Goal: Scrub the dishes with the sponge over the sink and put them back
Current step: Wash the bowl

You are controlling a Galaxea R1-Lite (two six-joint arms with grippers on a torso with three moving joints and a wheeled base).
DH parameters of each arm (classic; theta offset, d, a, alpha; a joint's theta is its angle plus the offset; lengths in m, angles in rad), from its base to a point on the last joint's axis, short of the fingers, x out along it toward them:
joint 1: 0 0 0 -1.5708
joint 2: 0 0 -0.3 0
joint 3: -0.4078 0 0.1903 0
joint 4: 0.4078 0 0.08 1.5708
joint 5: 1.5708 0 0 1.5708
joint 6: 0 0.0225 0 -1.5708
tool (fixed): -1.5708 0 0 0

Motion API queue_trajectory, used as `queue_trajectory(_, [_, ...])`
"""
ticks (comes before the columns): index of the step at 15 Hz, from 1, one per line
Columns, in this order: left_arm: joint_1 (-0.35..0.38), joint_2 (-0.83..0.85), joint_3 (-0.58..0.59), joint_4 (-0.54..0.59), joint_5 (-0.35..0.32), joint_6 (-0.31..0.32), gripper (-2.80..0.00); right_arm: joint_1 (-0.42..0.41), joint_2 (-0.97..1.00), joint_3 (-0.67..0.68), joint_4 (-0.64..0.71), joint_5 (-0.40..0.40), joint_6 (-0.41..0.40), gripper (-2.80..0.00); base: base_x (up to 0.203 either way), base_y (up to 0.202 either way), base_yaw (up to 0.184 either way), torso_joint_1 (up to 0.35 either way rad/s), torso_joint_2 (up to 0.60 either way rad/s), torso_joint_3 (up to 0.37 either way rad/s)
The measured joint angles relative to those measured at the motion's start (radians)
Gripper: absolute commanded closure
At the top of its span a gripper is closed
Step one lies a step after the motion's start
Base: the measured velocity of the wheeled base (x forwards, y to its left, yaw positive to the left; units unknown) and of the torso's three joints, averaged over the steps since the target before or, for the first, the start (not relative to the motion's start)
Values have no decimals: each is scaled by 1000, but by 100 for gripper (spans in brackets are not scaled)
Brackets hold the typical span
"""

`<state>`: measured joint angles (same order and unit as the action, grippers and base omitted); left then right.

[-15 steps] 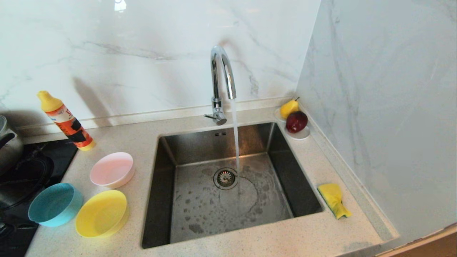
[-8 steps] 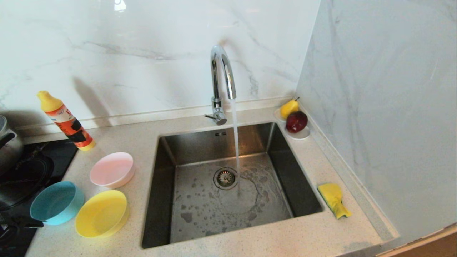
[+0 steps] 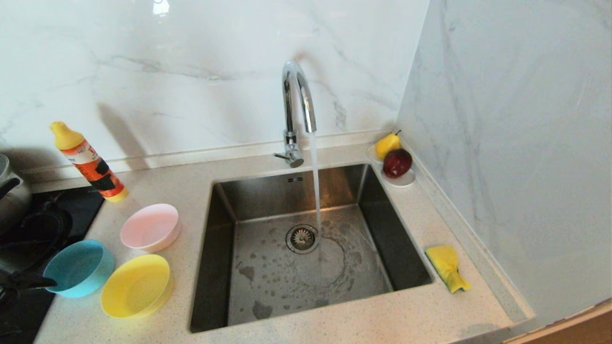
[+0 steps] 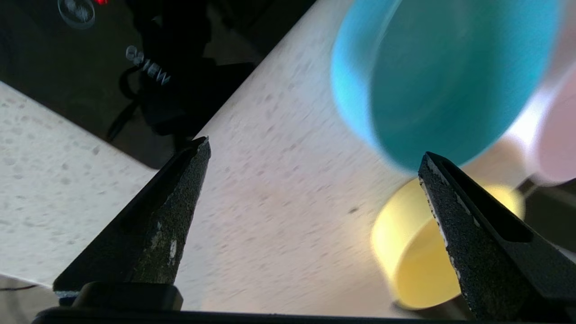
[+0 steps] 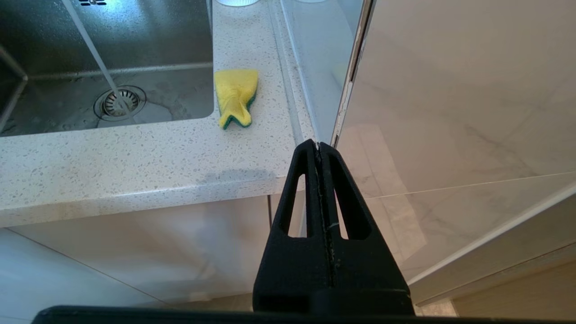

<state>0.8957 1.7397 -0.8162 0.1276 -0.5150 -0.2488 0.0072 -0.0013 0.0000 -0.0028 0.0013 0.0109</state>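
The left gripper isn't ready to close yet: its fingers barely overlap the edge of the blue bowl (image 4: pixel 432 76). It should move farther over its rim (image 4: pixel 379 129) first, then close on the bowl.
Three bowls stand on the counter left of the sink (image 3: pixel 224 267): pink (image 3: pixel 149 227), light blue (image 3: pixel 79 268) and yellow (image 3: pixel 136 285). My left gripper (image 4: pixel 315 150) is open and holds nothing, low over the counter just left of the blue bowl (image 4: pixel 432 76) and yellow bowl (image 4: pixel 418 252). One of its fingers (image 3: pixel 33 281) reaches the blue bowl's left rim; contact cannot be told. The sponge (image 3: pixel 447 267) lies on the counter right of the sink. My right gripper (image 5: pixel 318 146) hangs shut just in front of the counter's front right corner, short of the sponge (image 5: pixel 236 96).
Water runs from the chrome tap (image 3: pixel 296 105) into the sink beside the drain (image 3: pixel 302 238). An orange bottle (image 3: pixel 88 162) stands behind the bowls. A black hob with a pot (image 3: pixel 12 196) is at far left. A saucer with a pear and apple (image 3: pixel 394 162) sits in the back right corner.
My left gripper has come in from the left edge and opened wider beside the blue bowl. The blue bowl has shifted slightly to the right. The right arm has not moved.
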Motion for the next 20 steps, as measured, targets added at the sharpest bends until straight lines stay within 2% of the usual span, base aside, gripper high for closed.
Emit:
queue_trajectory(3, [0,15,-30,-15,0,-80,-280,0,0,0,0,0,0,0,0,0,0,0,0,0])
queue_trajectory(7, [-11,55,-61,-20,7,-133,-280,0,0,0,0,0,0,0,0,0,0,0,0,0])
queue_trajectory(14, [-122,75,-57,-52,103,-200,-280,0,0,0,0,0,0,0,0,0,0,0,0,0])
queue_trajectory(20, [-138,104,-58,-102,176,-214,-280,0,0,0,0,0,0,0,0,0,0,0,0,0])
